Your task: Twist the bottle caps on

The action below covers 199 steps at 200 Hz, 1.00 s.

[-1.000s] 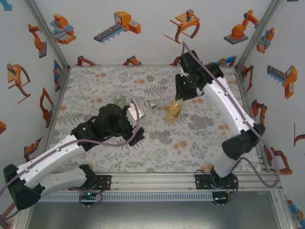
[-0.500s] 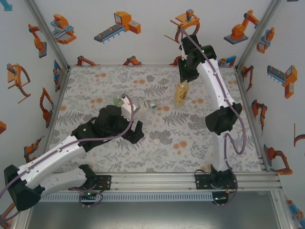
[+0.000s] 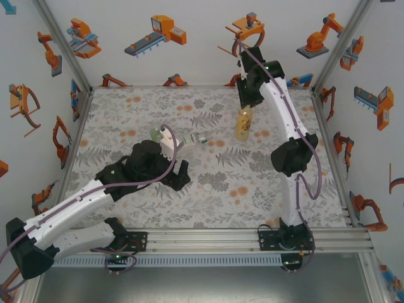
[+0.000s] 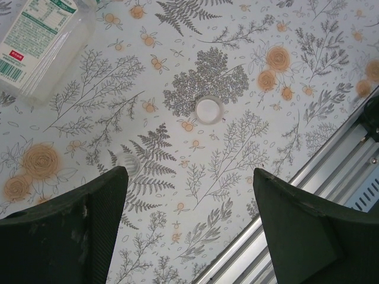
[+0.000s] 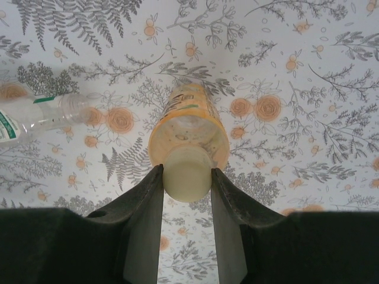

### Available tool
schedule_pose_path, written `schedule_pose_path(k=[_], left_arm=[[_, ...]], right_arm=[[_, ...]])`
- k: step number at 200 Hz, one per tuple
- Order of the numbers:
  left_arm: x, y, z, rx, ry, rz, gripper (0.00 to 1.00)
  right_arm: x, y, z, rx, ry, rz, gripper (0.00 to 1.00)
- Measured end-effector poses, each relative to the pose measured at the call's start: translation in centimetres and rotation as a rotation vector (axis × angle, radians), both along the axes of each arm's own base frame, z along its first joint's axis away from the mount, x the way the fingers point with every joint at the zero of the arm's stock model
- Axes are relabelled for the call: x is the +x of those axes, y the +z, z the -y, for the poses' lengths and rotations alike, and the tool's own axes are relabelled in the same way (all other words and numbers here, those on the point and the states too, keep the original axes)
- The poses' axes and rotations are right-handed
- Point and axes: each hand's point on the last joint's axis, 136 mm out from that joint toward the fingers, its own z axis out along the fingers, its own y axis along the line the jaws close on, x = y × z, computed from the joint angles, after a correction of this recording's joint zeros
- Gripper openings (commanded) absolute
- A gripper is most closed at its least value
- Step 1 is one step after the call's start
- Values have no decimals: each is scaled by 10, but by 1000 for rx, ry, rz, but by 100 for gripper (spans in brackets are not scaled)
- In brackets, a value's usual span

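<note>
My right gripper is ready to open: the amber bottle (image 3: 243, 125) is standing upright with empty cloth around it, so the bottle would stay standing there.
An amber bottle (image 3: 243, 125) with a yellow label stands upright at the back right of the table. My right gripper (image 5: 186, 171) is shut on its pale cap (image 5: 187, 177), one finger on each side, above the bottle's shoulder (image 5: 189, 127). A clear bottle (image 3: 192, 139) with a green-white label lies on its side mid-table, and its neck (image 5: 74, 105) points toward the amber one. My left gripper (image 4: 189, 177) hangs open above the table with nothing between its fingers. A loose whitish cap (image 4: 209, 109) lies on the cloth ahead of it. A fainter clear cap (image 4: 127, 161) lies by its left finger.
A squat green-tinted bottle (image 3: 158, 132) stands just behind the left wrist. The aluminium rail (image 4: 334, 168) of the table's near edge runs close to the left gripper's right finger. White walls with orange robot pictures close in the back and sides.
The right arm has carried the amber bottle by its cap from mid-table toward the back and now stands nearly straight. The left arm has shifted slightly.
</note>
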Motion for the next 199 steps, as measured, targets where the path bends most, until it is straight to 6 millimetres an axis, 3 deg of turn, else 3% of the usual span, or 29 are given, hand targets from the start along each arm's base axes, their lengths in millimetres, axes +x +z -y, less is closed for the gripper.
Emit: schedule_pose_path(k=[89, 125, 164, 199], left_arm=[[-2, 0, -3, 6, 2, -2, 79], [-4, 3, -6, 6, -2, 7, 80], [-1, -3, -11, 51, -7, 8, 80], [12, -10, -5, 117, -20, -12, 80]], right_arm=[[-2, 2, -1, 9, 4, 3, 48], [-7, 17, 1, 18, 4, 29, 50], [-28, 40, 9, 25, 2, 52, 54], [-61, 33, 20, 17, 0, 21, 56]])
